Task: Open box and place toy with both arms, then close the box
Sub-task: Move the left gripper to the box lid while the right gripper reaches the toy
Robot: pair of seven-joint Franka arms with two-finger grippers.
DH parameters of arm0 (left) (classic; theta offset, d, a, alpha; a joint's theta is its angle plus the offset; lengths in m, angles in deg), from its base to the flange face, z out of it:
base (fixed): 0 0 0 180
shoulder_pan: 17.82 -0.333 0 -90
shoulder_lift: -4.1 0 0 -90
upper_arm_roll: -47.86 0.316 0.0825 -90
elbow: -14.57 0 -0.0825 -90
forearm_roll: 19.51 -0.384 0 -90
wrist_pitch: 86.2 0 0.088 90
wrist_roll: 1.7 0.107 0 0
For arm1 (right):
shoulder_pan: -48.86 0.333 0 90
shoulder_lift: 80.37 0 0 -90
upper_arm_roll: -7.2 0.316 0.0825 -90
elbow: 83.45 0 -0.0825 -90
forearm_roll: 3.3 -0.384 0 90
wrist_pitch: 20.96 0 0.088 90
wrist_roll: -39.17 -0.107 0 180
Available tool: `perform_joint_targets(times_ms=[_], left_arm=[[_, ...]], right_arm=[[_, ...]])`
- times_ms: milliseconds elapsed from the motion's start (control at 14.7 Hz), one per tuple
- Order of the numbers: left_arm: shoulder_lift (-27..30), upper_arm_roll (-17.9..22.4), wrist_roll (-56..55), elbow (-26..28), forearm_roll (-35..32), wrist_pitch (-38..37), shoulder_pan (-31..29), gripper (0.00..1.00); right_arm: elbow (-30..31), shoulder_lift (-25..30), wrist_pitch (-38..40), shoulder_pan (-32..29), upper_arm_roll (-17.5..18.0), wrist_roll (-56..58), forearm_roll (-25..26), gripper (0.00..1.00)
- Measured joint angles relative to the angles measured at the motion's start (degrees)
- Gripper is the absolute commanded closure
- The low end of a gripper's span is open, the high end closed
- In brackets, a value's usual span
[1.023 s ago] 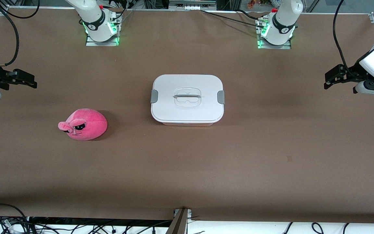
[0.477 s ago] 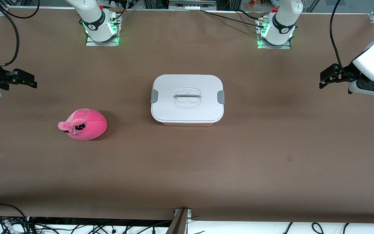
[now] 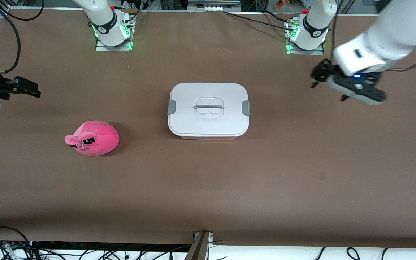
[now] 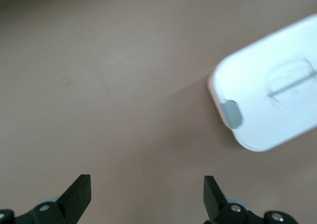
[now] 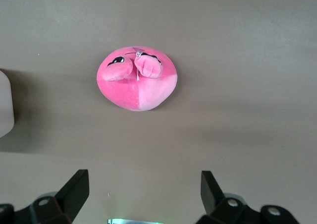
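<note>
The white lid needs to be grabbed next by its clear handle (image 3: 208, 107) with my left gripper. Then the box can open for the pink plush pig toy (image 3: 92, 138).
The box (image 3: 208, 110) sits shut at the table's middle, its white lid carrying grey side clips (image 3: 245, 108) and a clear handle (image 3: 208, 107). It also shows in the left wrist view (image 4: 277, 100). The pink plush pig toy (image 3: 92, 138) lies on the table toward the right arm's end, nearer the front camera than the box; the right wrist view shows it too (image 5: 137, 84). My left gripper (image 3: 318, 76) hangs open and empty over bare table beside the box's clip end (image 4: 146, 196). My right gripper (image 3: 34, 92) waits open and empty at the table's end (image 5: 143, 192).
Brown paper covers the table (image 3: 208, 187). The two arm bases with green lights (image 3: 113, 34) (image 3: 305, 36) stand along the table's edge farthest from the front camera. Cables (image 3: 13, 249) and a metal bracket (image 3: 200, 245) lie at the edge nearest it.
My left arm has swung in from the table's end toward the box, its gripper now much closer to the clip. The right arm, box and toy have not moved.
</note>
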Motion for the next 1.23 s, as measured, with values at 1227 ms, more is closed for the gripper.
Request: perform_joint_targets(times_ms=[1227], left_arm=[[-25.22, -4.44, 36.03, -2.55, 6.79, 26.71, 17.72, 0.00]], right_arm=[[2.96, -13.24, -8.51, -1.47, 0.10, 3.99, -0.06, 0.00]])
